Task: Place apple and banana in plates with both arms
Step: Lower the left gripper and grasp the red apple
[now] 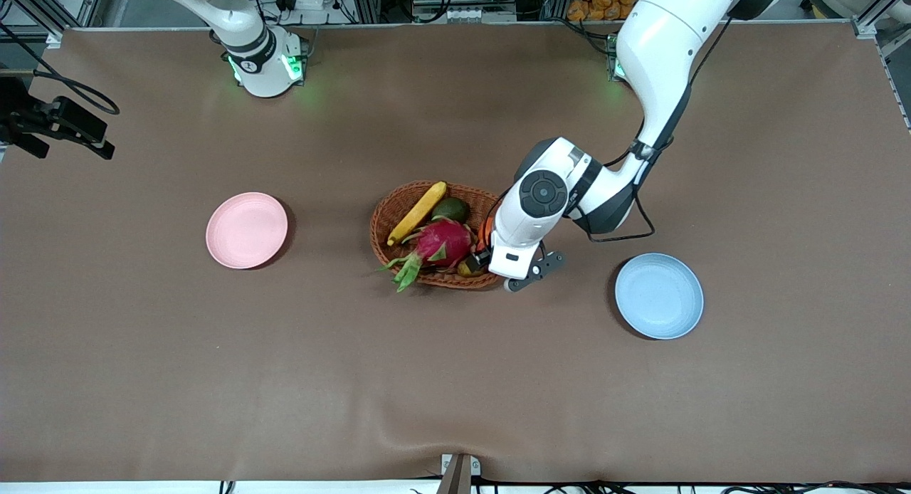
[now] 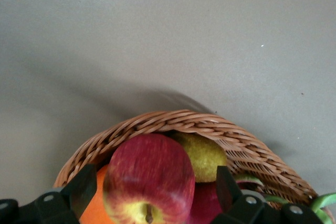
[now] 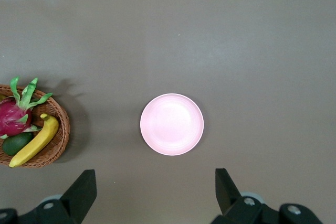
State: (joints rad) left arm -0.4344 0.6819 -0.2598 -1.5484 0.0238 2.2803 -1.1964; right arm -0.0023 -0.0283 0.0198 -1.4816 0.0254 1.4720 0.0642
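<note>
I'll place the apple in a plate, so my left gripper grabs its round body (image 2: 148, 174) next, on the red apple.
The red apple (image 2: 149, 177) lies in the wicker basket (image 2: 173, 121) at its end toward the left arm. My left gripper (image 2: 155, 183) is open, one finger on each side of the apple with a gap to each. In the front view the left hand (image 1: 523, 230) covers the apple. The yellow banana (image 1: 417, 213) lies in the basket's end toward the right arm and shows in the right wrist view (image 3: 35, 141). My right gripper (image 3: 156, 187) is open and empty, high over the table near the pink plate (image 3: 171, 124). The pink plate (image 1: 246, 230) and blue plate (image 1: 659, 295) are empty.
The basket (image 1: 384, 216) also holds a magenta dragon fruit (image 1: 443, 242), a dark green fruit (image 1: 450, 209), an orange (image 2: 97, 208) and a yellow-green fruit (image 2: 205, 153). In the front view, the black thing over the table's left edge is my right gripper.
</note>
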